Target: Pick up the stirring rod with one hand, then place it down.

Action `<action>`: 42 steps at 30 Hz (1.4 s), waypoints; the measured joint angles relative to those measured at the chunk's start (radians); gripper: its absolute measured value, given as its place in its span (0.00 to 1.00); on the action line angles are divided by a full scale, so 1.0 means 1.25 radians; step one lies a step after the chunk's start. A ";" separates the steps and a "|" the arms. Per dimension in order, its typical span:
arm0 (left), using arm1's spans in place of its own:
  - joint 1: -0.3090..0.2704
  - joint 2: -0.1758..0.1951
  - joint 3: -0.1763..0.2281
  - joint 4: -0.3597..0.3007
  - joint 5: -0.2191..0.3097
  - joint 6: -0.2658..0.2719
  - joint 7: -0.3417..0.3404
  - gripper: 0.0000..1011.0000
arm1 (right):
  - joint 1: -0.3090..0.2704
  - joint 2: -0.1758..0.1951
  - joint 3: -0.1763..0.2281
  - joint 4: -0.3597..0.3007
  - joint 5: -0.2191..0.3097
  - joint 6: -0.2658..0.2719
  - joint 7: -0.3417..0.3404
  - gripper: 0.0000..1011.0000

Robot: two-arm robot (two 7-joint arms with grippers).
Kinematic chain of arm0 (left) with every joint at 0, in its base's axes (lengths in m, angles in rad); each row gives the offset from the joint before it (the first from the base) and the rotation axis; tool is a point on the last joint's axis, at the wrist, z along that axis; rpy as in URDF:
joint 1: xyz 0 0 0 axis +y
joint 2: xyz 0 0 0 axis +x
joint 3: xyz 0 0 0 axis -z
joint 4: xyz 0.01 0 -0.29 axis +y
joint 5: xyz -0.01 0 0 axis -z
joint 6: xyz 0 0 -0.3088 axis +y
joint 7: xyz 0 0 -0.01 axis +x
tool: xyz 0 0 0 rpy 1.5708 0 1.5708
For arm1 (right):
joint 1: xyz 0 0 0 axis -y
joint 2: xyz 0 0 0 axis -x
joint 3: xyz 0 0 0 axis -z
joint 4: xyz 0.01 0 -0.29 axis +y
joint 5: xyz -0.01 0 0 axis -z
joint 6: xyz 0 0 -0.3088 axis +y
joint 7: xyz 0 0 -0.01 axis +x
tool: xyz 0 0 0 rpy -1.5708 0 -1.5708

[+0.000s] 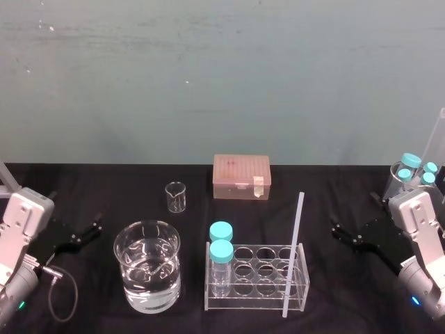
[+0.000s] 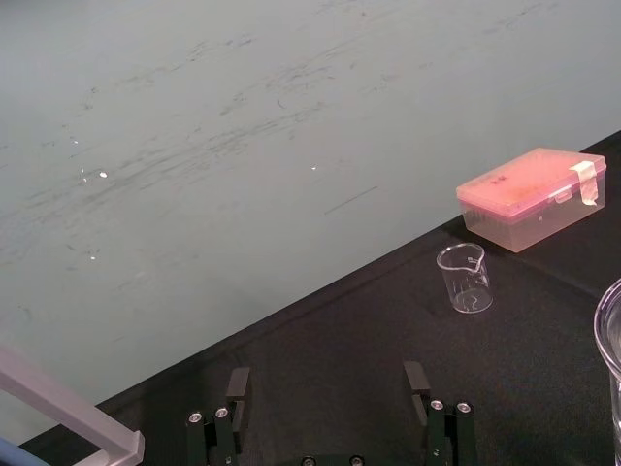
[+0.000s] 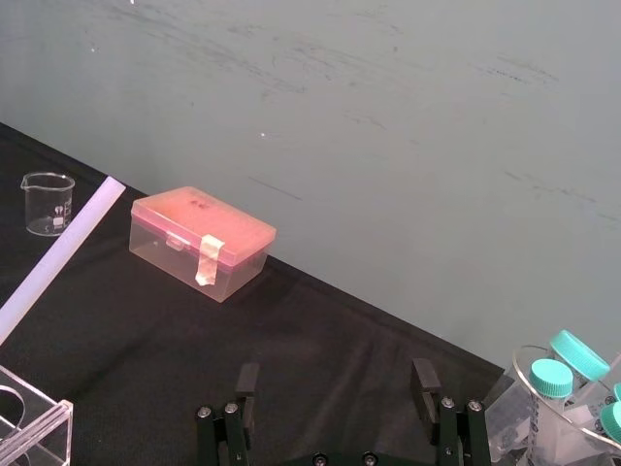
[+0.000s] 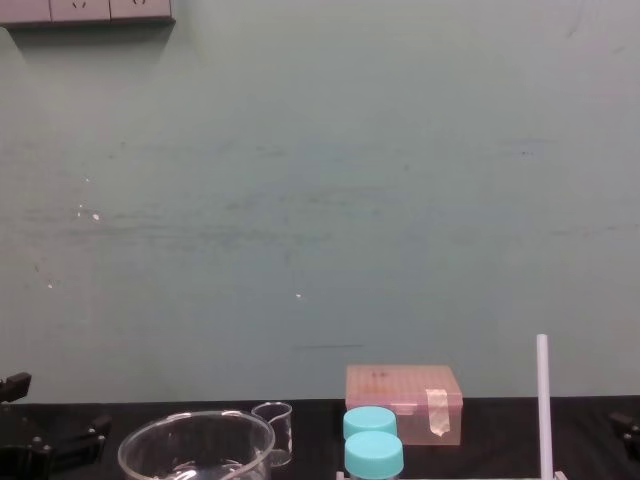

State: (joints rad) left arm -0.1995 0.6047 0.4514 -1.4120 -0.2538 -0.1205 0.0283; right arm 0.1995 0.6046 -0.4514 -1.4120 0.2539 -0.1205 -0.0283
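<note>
The stirring rod should come up out of the clear rack [image 3: 39, 427], so my right gripper will next grab the stirring rod by its upper shaft [image 3: 76, 234].
The stirring rod [image 1: 295, 247] is a long, thin white rod standing nearly upright in the right end of a clear tube rack [image 1: 256, 277]. It also crosses the right wrist view [image 3: 58, 257] and rises at the right of the chest view [image 4: 542, 400]. My right gripper [image 1: 348, 236] hovers low over the table to the right of the rack. Its black fingers [image 3: 247, 383] are spread open around nothing. At the table's left side my left gripper [image 1: 85, 233] is parked, open and empty, and it also appears in its wrist view [image 2: 327, 388].
A large beaker of water [image 1: 147, 268] stands left of the rack, with a small empty beaker [image 1: 176, 197] behind it. A pink lidded box [image 1: 241, 177] sits at the back centre. Two blue-capped jars [image 1: 221, 247] stand in the rack's left end. A holder of blue-capped tubes [image 1: 414, 170] is at the far right.
</note>
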 joint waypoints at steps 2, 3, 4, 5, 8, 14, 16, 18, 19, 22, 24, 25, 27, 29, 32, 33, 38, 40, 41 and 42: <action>0.000 0.000 0.000 0.000 0.000 0.000 0.000 0.99 | 0.000 0.000 0.000 0.000 0.000 0.000 0.000 0.99; 0.000 0.000 0.000 0.000 0.000 0.000 0.000 0.99 | 0.000 0.000 0.000 0.000 0.000 0.000 0.000 0.99; 0.000 0.000 0.000 0.000 0.000 0.000 0.000 0.99 | 0.000 0.000 0.000 0.000 0.000 0.000 0.000 0.99; 0.000 0.000 0.000 0.000 0.000 0.000 0.000 0.99 | 0.000 0.000 0.000 0.000 0.000 0.000 0.000 0.99; 0.000 0.000 0.000 0.000 0.000 0.000 0.000 0.99 | 0.000 0.000 0.000 0.000 0.000 0.000 0.000 0.99; 0.000 0.000 0.000 0.000 0.000 0.000 0.000 0.99 | 0.000 0.000 0.000 0.000 0.000 0.000 0.000 0.99; 0.000 0.000 0.000 0.000 0.000 0.000 0.000 0.99 | 0.000 0.000 0.000 0.000 0.000 0.000 0.000 0.99; 0.000 0.000 0.000 0.000 0.000 0.000 0.000 0.99 | 0.000 0.000 0.000 0.000 0.000 0.000 0.000 0.99; 0.000 0.000 0.000 0.000 0.000 0.000 0.000 0.99 | 0.000 0.000 0.000 0.000 0.000 0.000 0.000 0.99; 0.000 0.000 0.000 0.000 0.000 0.000 0.000 0.99 | -0.001 -0.002 0.010 0.000 0.026 -0.011 0.026 0.99; 0.000 0.000 0.000 0.000 0.000 0.000 0.000 0.99 | -0.009 -0.005 0.044 -0.010 0.114 -0.036 0.098 0.99; 0.000 0.000 0.000 0.000 0.000 0.000 0.000 0.99 | -0.013 -0.006 0.055 -0.016 0.145 -0.039 0.122 0.99; 0.000 0.000 0.000 0.000 0.000 0.000 0.000 0.99 | -0.021 -0.004 0.077 -0.033 0.211 -0.039 0.172 0.99; 0.000 0.000 0.000 0.000 0.000 0.000 0.000 0.99 | -0.037 0.005 0.118 -0.075 0.318 -0.017 0.252 0.99; 0.000 0.000 0.000 0.000 0.000 0.000 0.000 0.99 | -0.063 0.026 0.165 -0.134 0.446 0.035 0.350 0.99; 0.000 0.000 0.000 0.000 0.000 0.000 0.000 0.99 | -0.072 0.035 0.178 -0.151 0.483 0.055 0.380 0.99; 0.000 0.000 0.000 0.000 0.000 0.000 0.000 0.99 | -0.103 0.075 0.218 -0.207 0.603 0.133 0.469 0.99; 0.000 0.000 0.000 0.000 0.000 0.000 0.000 0.99 | -0.109 0.098 0.221 -0.221 0.637 0.167 0.492 0.99; 0.000 0.000 0.000 0.000 0.000 0.000 0.000 0.99 | -0.110 0.106 0.219 -0.224 0.645 0.181 0.495 0.99; 0.000 0.000 0.000 0.000 0.000 0.000 0.000 0.99 | -0.108 0.121 0.210 -0.228 0.654 0.210 0.497 0.99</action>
State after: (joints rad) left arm -0.1995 0.6047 0.4514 -1.4120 -0.2539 -0.1205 0.0283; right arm 0.0641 0.7559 -0.1886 -1.6965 1.0715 0.1414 0.5933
